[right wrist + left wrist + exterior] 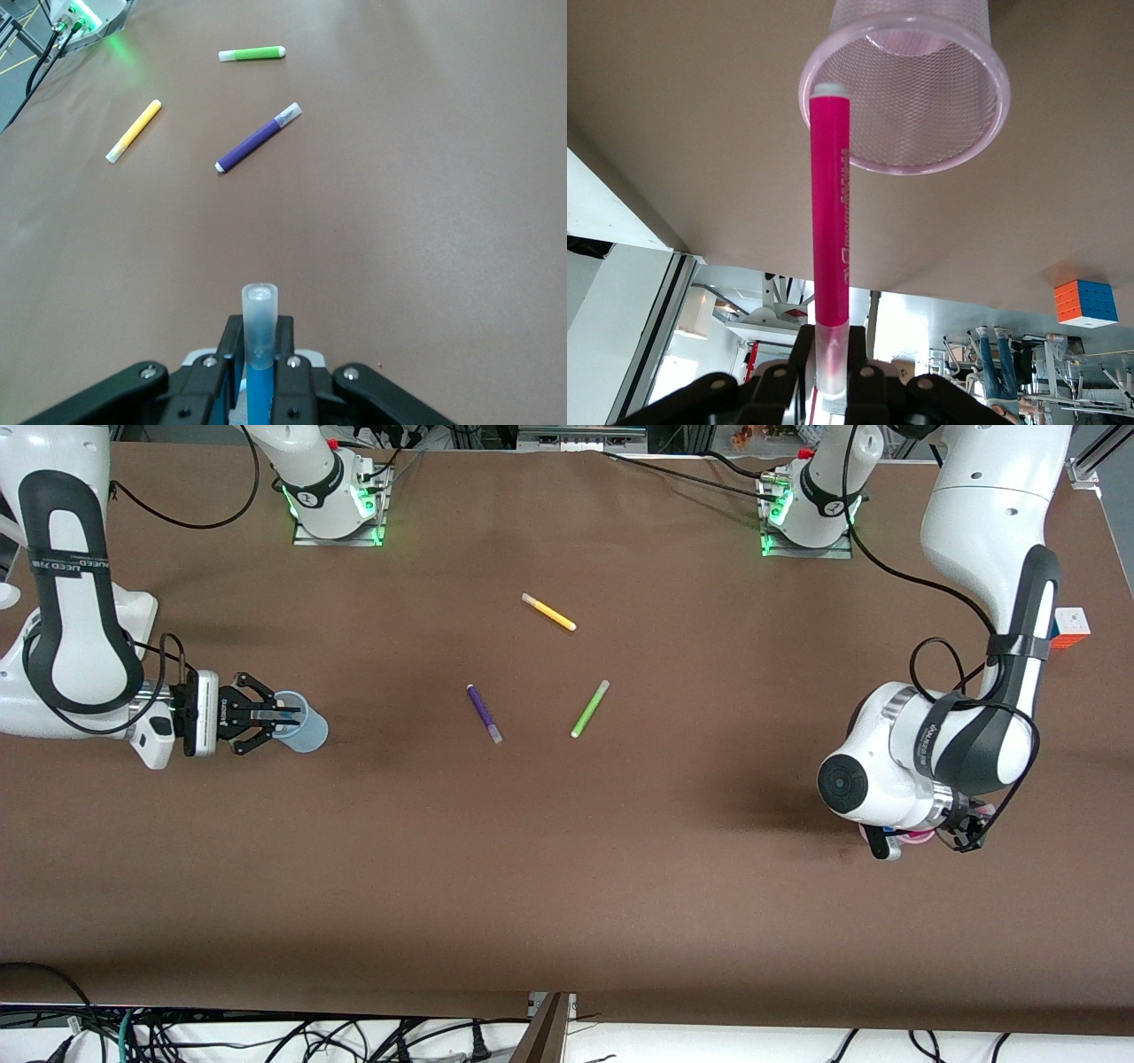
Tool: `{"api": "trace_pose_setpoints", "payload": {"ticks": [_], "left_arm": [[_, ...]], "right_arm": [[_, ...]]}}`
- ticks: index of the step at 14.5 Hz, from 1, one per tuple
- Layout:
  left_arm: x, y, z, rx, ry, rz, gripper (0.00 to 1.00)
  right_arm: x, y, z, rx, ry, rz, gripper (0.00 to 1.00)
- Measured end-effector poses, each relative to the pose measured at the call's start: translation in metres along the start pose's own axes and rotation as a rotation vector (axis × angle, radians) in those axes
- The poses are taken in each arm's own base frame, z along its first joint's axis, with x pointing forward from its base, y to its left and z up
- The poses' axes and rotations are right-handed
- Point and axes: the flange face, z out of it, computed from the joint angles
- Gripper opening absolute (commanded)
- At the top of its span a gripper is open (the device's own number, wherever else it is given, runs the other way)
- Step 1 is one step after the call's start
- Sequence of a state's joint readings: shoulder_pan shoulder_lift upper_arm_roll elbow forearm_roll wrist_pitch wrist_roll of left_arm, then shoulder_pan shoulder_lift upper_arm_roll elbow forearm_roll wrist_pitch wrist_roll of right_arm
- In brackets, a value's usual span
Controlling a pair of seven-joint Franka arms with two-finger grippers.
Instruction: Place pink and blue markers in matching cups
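Observation:
I need to open my right gripper, because the upright blue marker is inside the light blue cup's rim (pixel 289 700) and would stay in the cup.
My left gripper (pixel 968 834) (pixel 831 376) is shut on the pale cap end of the pink marker (pixel 831 221). The marker's other end is at the rim of the light pink cup (pixel 921 88). In the front view the cup (pixel 917 838) is mostly hidden under the left wrist, near the left arm's end of the table. My right gripper (pixel 270 716) (pixel 260 365) is shut on the blue marker (pixel 260 394), whose pale cap (pixel 260 319) sticks out past the fingers. This gripper is at the rim of the light blue cup (pixel 304 724), at the right arm's end of the table.
A yellow pen (pixel 549 612) (pixel 134 130), a purple pen with a grey cap (pixel 485 713) (pixel 259 137) and a green pen (pixel 590 708) (pixel 252 54) lie mid-table. A colour cube (pixel 1070 627) (pixel 1085 304) sits at the table edge by the left arm.

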State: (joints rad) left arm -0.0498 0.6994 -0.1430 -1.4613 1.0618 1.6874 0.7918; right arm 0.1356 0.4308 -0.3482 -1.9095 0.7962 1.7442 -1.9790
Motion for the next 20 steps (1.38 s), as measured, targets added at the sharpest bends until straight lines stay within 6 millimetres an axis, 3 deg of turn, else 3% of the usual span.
{"api": "trace_pose_setpoints", "payload": {"ticks": [2, 4, 5, 6, 7, 11, 13, 16, 20], "left_arm": [[0.004, 0.002, 0.004, -0.005, -0.002, 0.009, 0.16], [0.008, 0.005, 0.007, -0.011, -0.005, 0.018, 0.33], [0.009, 0.007, 0.008, -0.013, -0.007, 0.022, 0.76], [0.010, 0.007, 0.009, -0.014, -0.007, 0.025, 1.00], [0.011, 0.008, 0.009, -0.015, -0.008, 0.027, 1.00], [0.011, 0.008, 0.008, -0.014, -0.006, 0.027, 1.00], [0.009, 0.008, 0.007, -0.016, -0.002, 0.021, 1.00], [-0.009, 0.014, -0.005, -0.151, 0.081, -0.057, 1.00], [-0.046, 0.025, -0.027, -0.362, 0.200, -0.310, 1.00]], "right_arm": [[0.000, 0.000, 0.000, 0.004, 0.006, -0.032, 0.00], [0.001, -0.001, 0.001, 0.009, 0.022, -0.060, 0.00], [0.001, -0.002, 0.001, 0.012, 0.029, -0.071, 0.10], [0.000, -0.002, 0.000, 0.017, 0.034, -0.073, 0.39], [-0.002, -0.003, 0.000, 0.021, 0.039, -0.070, 0.99], [-0.008, -0.003, -0.009, 0.010, 0.050, -0.041, 1.00], [-0.002, 0.000, -0.019, 0.007, 0.055, 0.035, 1.00], [0.025, 0.009, -0.044, -0.015, 0.044, 0.228, 1.00], [0.064, 0.013, -0.082, -0.046, -0.057, 0.589, 1.00]]}}
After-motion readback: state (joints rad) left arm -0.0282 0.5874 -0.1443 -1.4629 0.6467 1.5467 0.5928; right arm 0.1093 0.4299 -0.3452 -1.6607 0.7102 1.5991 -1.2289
